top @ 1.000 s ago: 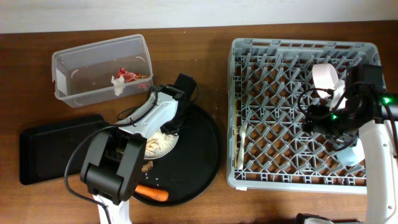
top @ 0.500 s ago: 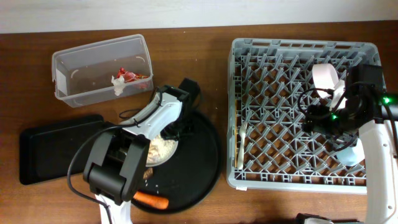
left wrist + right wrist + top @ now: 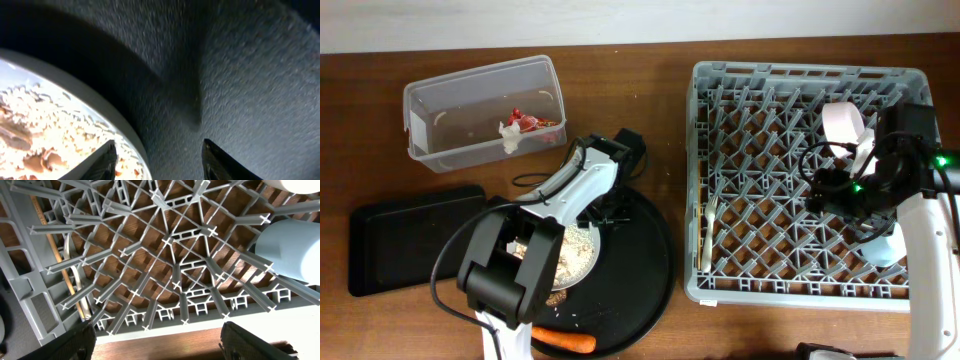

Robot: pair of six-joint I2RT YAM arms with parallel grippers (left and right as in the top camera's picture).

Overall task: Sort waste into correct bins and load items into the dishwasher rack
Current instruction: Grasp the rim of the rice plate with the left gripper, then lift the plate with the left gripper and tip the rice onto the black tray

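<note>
My left gripper will next grab the white plate by its far rim, with one finger over it and one outside, to tip off the scraps and rack the white plate upright.
The white plate with rice and light brown scraps lies on the round black tray. My left gripper is open over the plate's far rim. In the left wrist view one finger is over the plate and its scraps, the other over the tray. A brown bit and an orange carrot lie on the tray's front. My right gripper is open and empty above the grey rack, also seen in the right wrist view.
The clear tub at back left holds a red wrapper and white scraps. The flat black tray lies left of the round tray. In the rack are the fork, a pale pink-white bowl and the pale blue cup.
The round tray with plate and carrot has slid toward the table's front. My left gripper has shifted slightly right along the plate's rim. The right arm has not moved.
</note>
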